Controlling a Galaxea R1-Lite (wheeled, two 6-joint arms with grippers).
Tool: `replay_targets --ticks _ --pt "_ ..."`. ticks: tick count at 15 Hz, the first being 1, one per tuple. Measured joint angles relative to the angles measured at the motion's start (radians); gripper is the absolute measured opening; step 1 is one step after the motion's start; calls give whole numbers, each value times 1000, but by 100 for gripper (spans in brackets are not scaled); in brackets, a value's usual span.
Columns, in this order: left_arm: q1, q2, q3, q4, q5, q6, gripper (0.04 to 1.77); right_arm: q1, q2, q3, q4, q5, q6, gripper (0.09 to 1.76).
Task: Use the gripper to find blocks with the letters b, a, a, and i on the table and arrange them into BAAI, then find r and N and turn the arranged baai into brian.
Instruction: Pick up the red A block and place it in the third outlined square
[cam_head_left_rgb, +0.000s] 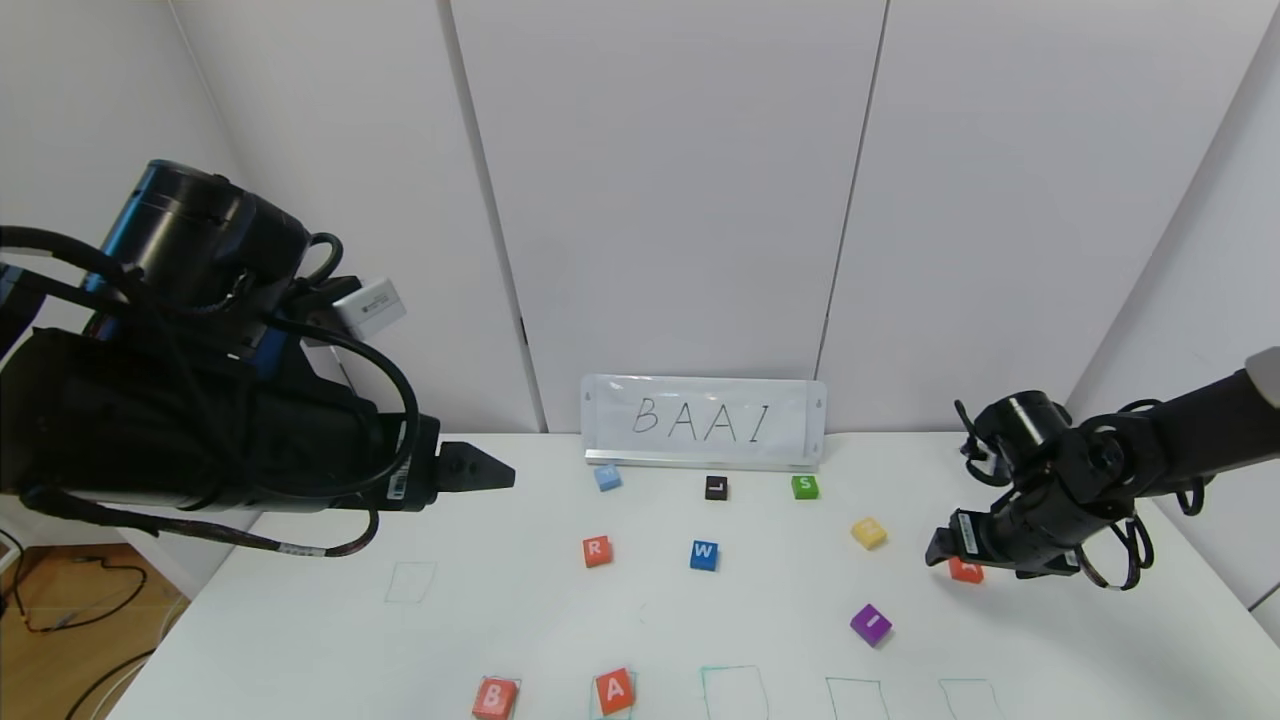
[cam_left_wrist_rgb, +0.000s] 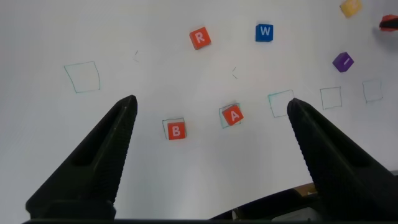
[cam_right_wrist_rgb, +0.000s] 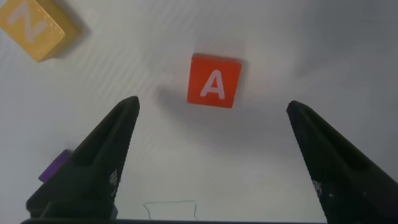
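Observation:
My right gripper next picks up the loose A block by the sides on either side of its letter (cam_right_wrist_rgb: 193, 82) to fill the rectangle beside the placed A.
The orange-red B block (cam_head_left_rgb: 494, 698) and an A block (cam_head_left_rgb: 614, 690) sit in green rectangles at the front of the white table (cam_head_left_rgb: 500, 620). They also show in the left wrist view as the B (cam_left_wrist_rgb: 176, 130) and the A (cam_left_wrist_rgb: 233, 115). The second A block (cam_head_left_rgb: 967, 572) lies at the right, just under my open, empty right gripper (cam_head_left_rgb: 940, 550); the right wrist view shows this A (cam_right_wrist_rgb: 214, 81) ahead of that gripper (cam_right_wrist_rgb: 212, 104). The purple I block (cam_head_left_rgb: 871, 625) and the orange-red R block (cam_head_left_rgb: 597, 551) lie loose. My left gripper (cam_head_left_rgb: 497, 471) hovers high at the left, open and empty (cam_left_wrist_rgb: 211, 102).
A yellow N block (cam_head_left_rgb: 868, 533), blue W (cam_head_left_rgb: 703, 555), black L (cam_head_left_rgb: 716, 488), green S (cam_head_left_rgb: 805, 487) and a light blue block (cam_head_left_rgb: 607, 478) lie mid-table. A BAAI sign (cam_head_left_rgb: 703, 420) stands at the back. Three bare green rectangles (cam_head_left_rgb: 735, 692) line the front right; another (cam_head_left_rgb: 410, 582) is at the left.

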Motion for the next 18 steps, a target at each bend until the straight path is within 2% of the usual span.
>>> replay_targets --ticks 9,10,13,16,17,18 --pt "-1 5 1 0 0 0 172 -5 36 2 -47 4 -8 168" --pt "-1 5 2 0 0 0 172 -4 37 5 -53 4 -8 149" --pt "-2 4 3 0 0 0 172 -4 38 8 -51 6 -9 104" --pt "-3 4 3 0 0 0 172 -2 37 9 -48 6 -14 72" --pt "-4 4 3 0 0 0 172 -1 36 11 -47 6 -15 53" --pt "-4 4 4 0 0 0 172 0 36 11 -46 6 -15 53"
